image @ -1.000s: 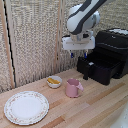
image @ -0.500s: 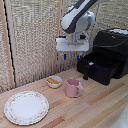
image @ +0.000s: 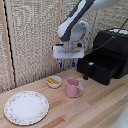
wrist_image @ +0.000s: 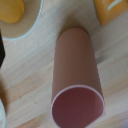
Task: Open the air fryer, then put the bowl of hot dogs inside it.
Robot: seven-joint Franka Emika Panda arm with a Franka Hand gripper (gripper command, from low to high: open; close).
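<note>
My gripper needs to grab the bowl by its rim (image: 54, 78) next, so that it can put the hot dogs inside the open air fryer (image: 112, 55).
The black air fryer (image: 112, 55) stands at the exterior view's right, its drawer (image: 100, 67) pulled forward from the body. The short vertical handle (image: 86, 70) sticks out of the drawer front. A small white bowl (image: 54, 81) holding yellow-orange food (image: 52, 79) sits on the wooden table near the wall. My gripper (image: 66, 64) hangs open and empty above the table, between the bowl and the air fryer, higher than the bowl. The wrist view shows part of the bowl (wrist_image: 27, 25) with food (wrist_image: 10, 10) in it.
A pink cup (image: 73, 88) stands just below the gripper, beside the bowl; it fills the middle of the wrist view (wrist_image: 77, 70). A large patterned-rim plate (image: 26, 107) lies at the exterior view's front left. A reed-mat wall (image: 30, 40) closes the back.
The gripper has moved toward the exterior view's left, away from the air fryer and toward the bowl, and has sunk slightly. Nothing on the table has shifted.
</note>
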